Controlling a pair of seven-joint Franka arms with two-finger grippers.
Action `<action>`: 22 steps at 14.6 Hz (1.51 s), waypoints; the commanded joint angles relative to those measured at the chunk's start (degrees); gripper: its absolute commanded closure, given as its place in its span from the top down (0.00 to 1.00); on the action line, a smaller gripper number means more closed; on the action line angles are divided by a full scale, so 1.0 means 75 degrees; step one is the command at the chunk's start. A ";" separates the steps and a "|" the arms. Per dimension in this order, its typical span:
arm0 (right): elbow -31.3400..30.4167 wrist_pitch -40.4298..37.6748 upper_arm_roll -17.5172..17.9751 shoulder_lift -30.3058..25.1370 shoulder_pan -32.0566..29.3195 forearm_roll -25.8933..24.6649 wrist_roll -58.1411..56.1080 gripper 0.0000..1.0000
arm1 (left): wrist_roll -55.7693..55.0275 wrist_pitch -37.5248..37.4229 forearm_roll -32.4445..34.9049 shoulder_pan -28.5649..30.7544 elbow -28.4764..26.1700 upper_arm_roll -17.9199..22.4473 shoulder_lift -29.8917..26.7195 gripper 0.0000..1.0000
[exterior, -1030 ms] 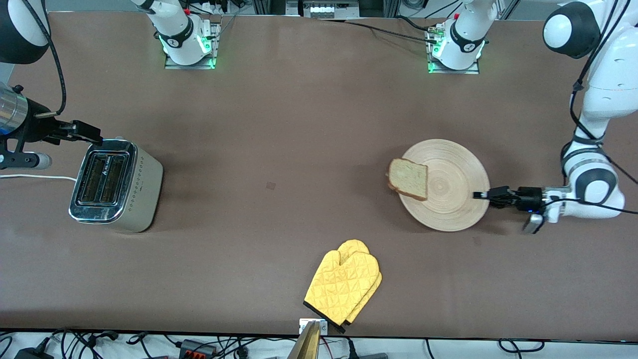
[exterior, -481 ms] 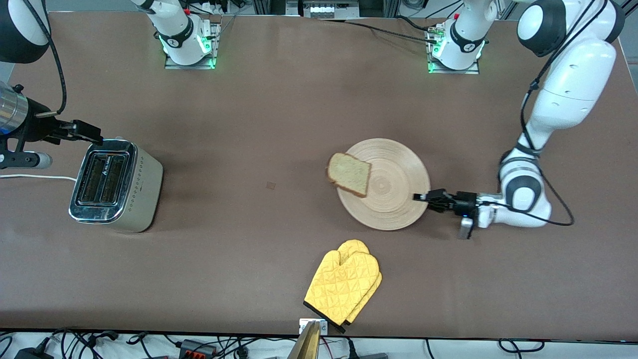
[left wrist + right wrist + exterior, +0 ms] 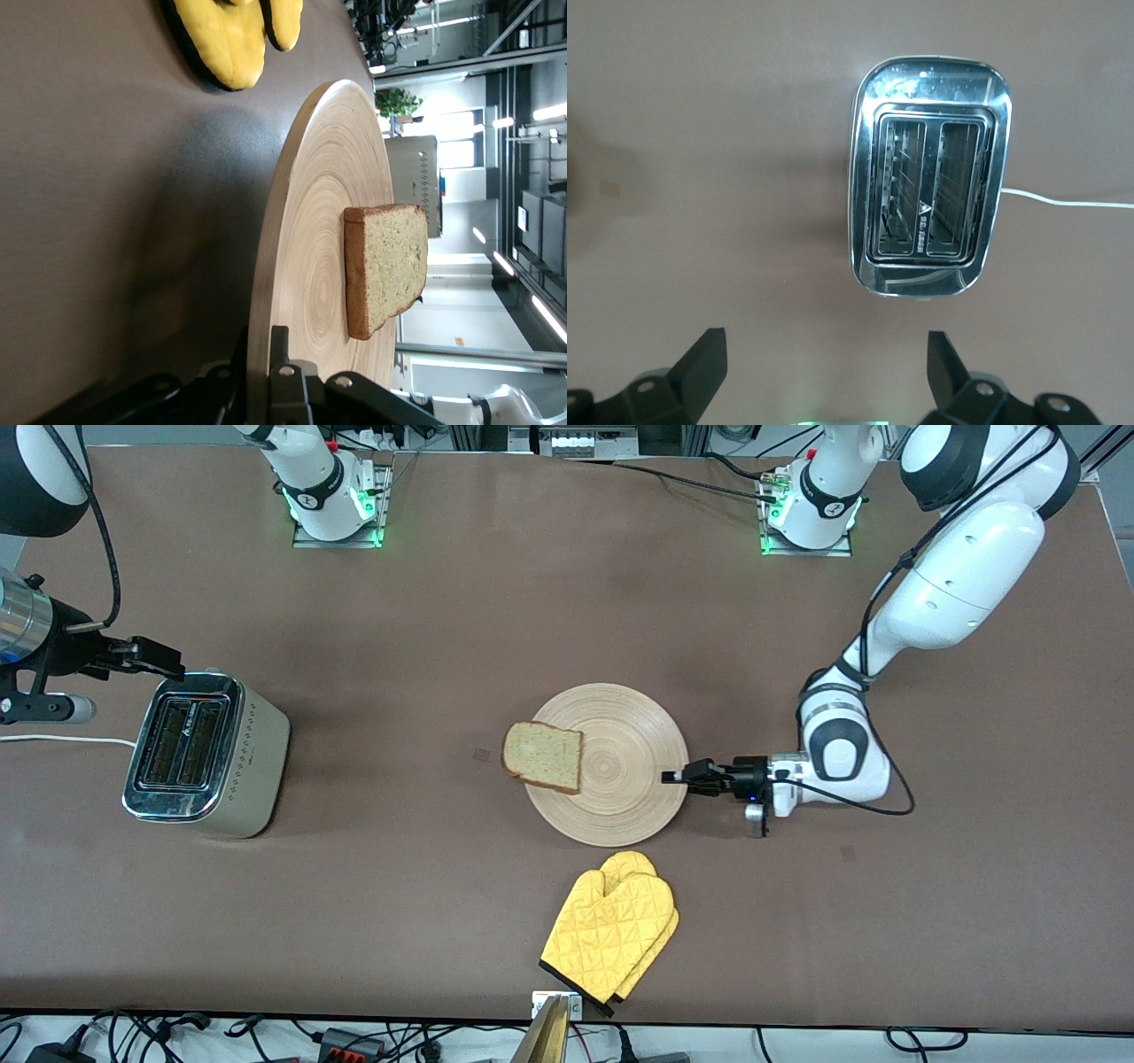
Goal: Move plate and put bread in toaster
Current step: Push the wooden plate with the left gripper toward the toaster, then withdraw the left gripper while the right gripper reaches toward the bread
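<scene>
I need to keep holding the plate with my left gripper and push it about 10 cm toward the toaster before I let go, because a wide part of the table is between the plate's rim point(image 3: 545, 809) and the toaster point(image 3: 204, 755).
The pale wooden plate point(image 3: 629, 726) is held in the air over the middle of the table. The bread point(image 3: 543, 755) lies on it, overhanging the rim on the side toward the right arm's end. My left gripper point(image 3: 678, 776) is shut on the plate's rim at the side toward the left arm's end. The left wrist view shows the fingers point(image 3: 282, 350) clamped on the plate's edge point(image 3: 310, 230), with the bread point(image 3: 390, 266) farther along. The toaster point(image 3: 204, 755) stands at the right arm's end, its slots empty point(image 3: 930, 212). My right gripper point(image 3: 151, 657) is open and empty point(image 3: 824, 363), up in the air beside the toaster.
A yellow oven mitt point(image 3: 611, 926) lies nearer to the front camera than the plate, close to the table's front edge; it also shows in the left wrist view point(image 3: 221, 35). The toaster's white cord point(image 3: 62, 740) runs off the right arm's end.
My left gripper has carried the plate with the bread on it through the air from the left arm's end to the table's middle. The right arm has not moved.
</scene>
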 commanded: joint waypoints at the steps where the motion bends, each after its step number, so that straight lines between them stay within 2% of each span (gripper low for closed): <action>1: 0.0100 -0.0224 0.0025 0.0010 -0.0030 0.0098 0.0094 1.00 | 0.0086 0.0800 -0.1277 -0.0825 -0.0133 -0.0049 -0.0224 0.01; 3: 0.0088 -0.0224 0.0025 0.0022 -0.0030 0.0098 0.0106 1.00 | 0.0110 0.1282 -0.1667 -0.1237 -0.0075 -0.0049 -0.0224 0.01; 8: 0.0041 -0.0329 0.0025 0.0057 -0.0030 0.0098 0.0106 1.00 | 0.0146 0.1319 -0.1691 -0.1485 -0.0074 -0.0037 -0.0166 0.03; 9: 0.0041 -0.0365 0.0025 0.0069 -0.0030 0.0098 0.0106 1.00 | 0.0134 0.1319 -0.1691 -0.1473 -0.0074 -0.0037 -0.0154 0.18; 10: 0.0041 -0.0365 0.0025 0.0069 -0.0030 0.0098 0.0106 1.00 | 0.0134 0.1319 -0.1691 -0.1473 -0.0074 -0.0037 -0.0119 0.51; 11: 0.0041 -0.0365 0.0025 0.0080 -0.0030 0.0098 0.0083 1.00 | 0.0146 0.1296 -0.1680 -0.1415 -0.0121 -0.0037 -0.0131 1.00; 14: 0.0053 -0.0365 0.0025 0.0127 -0.0054 0.0109 -0.0011 1.00 | 0.0099 0.1214 -0.1610 -0.1135 -0.0156 -0.0014 -0.0236 1.00; 16: 0.0053 -0.0377 0.0025 0.0232 -0.0065 0.0109 -0.0058 1.00 | 0.0099 0.0597 -0.1109 -0.0620 -0.0180 0.0045 -0.0248 1.00; 18: 0.0041 -0.0330 0.0025 0.0338 -0.0065 0.0295 -0.0093 1.00 | 0.0076 -0.0305 0.0351 0.0116 -0.0075 0.0139 -0.0248 1.00; 20: 0.0041 -0.0330 0.0013 0.0525 -0.0077 0.1101 0.0011 1.00 | 0.0029 -0.1172 0.1875 0.0878 0.0147 0.0139 -0.0225 1.00; 22: 0.0029 -0.0330 0.0013 0.0794 -0.0042 0.1327 0.0035 1.00 | 0.0017 -0.2086 0.2874 0.1314 0.0521 0.0162 -0.0189 1.00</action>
